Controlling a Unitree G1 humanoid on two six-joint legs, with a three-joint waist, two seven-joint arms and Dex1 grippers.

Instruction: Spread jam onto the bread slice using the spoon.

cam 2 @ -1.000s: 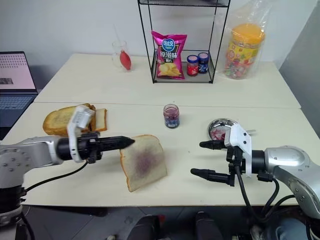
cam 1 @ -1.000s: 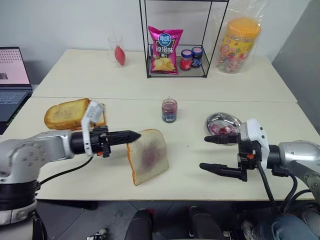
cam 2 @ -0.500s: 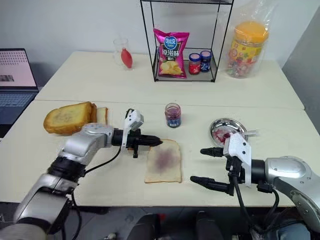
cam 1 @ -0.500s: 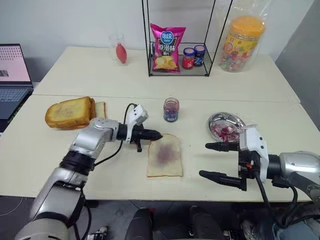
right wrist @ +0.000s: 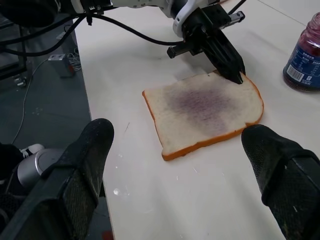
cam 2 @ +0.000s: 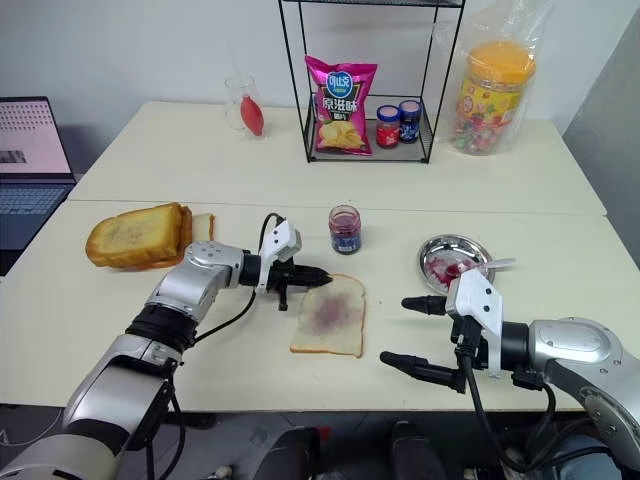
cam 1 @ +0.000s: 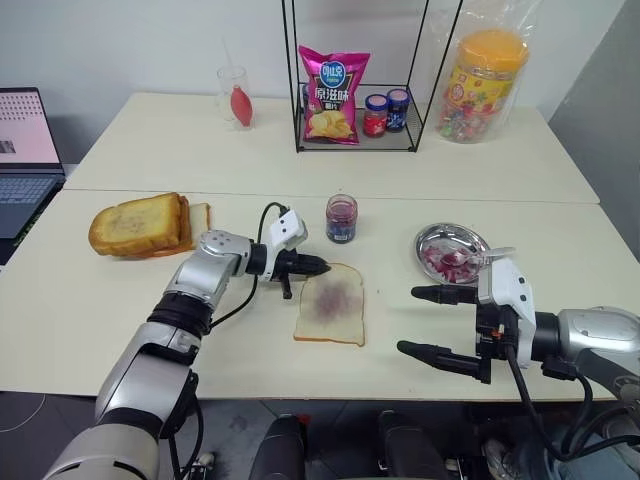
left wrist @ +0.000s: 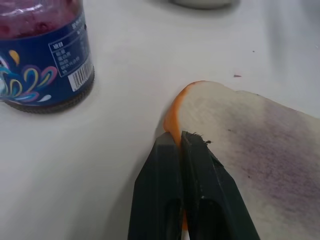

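Observation:
I should next grab the spoon with my right gripper by its handle sticking past the dish's rim, since red jam smears the dish around the spoon's bowl.
The bread slice lies flat on the table, with a purple-red jam smear at its centre. My left gripper is shut on the crust at the slice's far left corner; the left wrist view shows the orange crust pinched between the two fingers. The jam jar stands just beyond the slice. The spoon rests in a small metal dish, its handle sticking out to the right. My right gripper hovers open to the right of the slice, holding nothing.
A pile of toasted slices lies at the left. Behind stand a wire rack holding a chip bag and two small lidded jars, a bagged candy jar, a glass and a laptop.
A second ago my left gripper held the bread slice tilted up off the table. It then reached forward and down, and the slice came to lie flat. The right gripper stayed put.

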